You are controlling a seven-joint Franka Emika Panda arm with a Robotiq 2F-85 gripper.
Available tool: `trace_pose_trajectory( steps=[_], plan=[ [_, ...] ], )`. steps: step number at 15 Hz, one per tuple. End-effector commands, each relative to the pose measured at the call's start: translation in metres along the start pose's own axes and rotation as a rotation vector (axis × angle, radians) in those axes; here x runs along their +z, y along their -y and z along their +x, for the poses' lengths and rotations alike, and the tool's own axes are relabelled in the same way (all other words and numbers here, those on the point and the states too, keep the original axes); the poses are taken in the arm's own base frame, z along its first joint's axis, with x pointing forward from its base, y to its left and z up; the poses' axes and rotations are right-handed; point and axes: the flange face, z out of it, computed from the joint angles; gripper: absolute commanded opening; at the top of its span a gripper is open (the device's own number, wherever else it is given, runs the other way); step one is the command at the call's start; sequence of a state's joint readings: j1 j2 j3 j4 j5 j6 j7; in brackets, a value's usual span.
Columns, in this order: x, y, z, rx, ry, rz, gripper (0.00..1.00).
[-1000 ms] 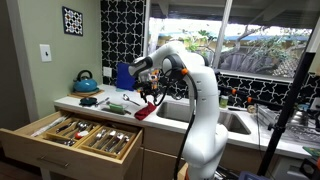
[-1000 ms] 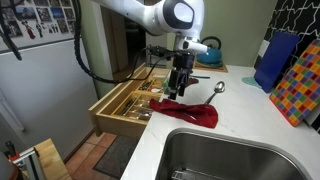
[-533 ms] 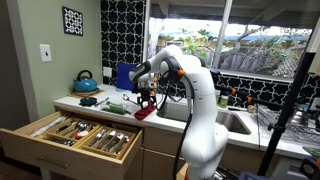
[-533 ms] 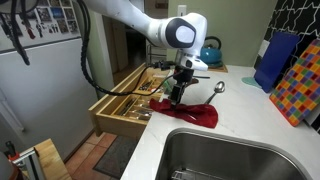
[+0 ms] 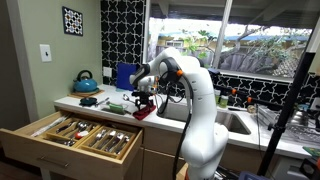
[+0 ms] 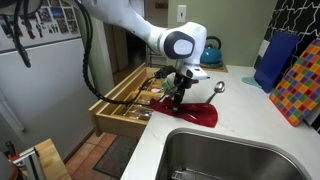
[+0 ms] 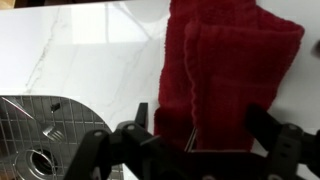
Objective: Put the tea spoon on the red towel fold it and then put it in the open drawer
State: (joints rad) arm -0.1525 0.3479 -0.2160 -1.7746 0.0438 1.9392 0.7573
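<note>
I need to close my gripper now, as my fingers are down touching the red towel (image 7: 201, 122) with its cloth between them, and they would hold it.
The red towel (image 6: 197, 114) lies folded on the white counter by the sink; it also shows in an exterior view (image 5: 143, 112) and takes up the right part of the wrist view (image 7: 225, 70). My gripper (image 6: 176, 98) is down on the middle of the towel, also seen in an exterior view (image 5: 143, 102). In the wrist view the gripper (image 7: 202, 125) is open, one finger on each side of the towel's width. A metal spoon (image 6: 215, 89) lies on the counter just beyond the towel, apart from it. The open drawer (image 6: 125, 100) is below the counter edge.
The drawer (image 5: 75, 135) holds several cutlery compartments. The steel sink (image 6: 230, 155) lies next to the towel, its grid in the wrist view (image 7: 40, 140). A blue kettle (image 5: 85, 80) and a blue board (image 6: 275, 60) stand at the back.
My gripper has come down from above the towel to the towel's surface, staying open. The towel and spoon have not moved.
</note>
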Motion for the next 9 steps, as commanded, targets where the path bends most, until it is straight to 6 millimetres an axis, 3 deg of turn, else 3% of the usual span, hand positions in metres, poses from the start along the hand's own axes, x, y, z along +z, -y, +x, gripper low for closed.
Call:
trace_pose_trajectory(
  steps=[1, 9],
  plan=[
    [0.0106, -0.0069, -0.0004, -0.005, 0.018, 0.011, 0.77],
    [0.0121, -0.0074, -0.0007, -0.003, 0.008, 0.01, 0.15]
  ],
)
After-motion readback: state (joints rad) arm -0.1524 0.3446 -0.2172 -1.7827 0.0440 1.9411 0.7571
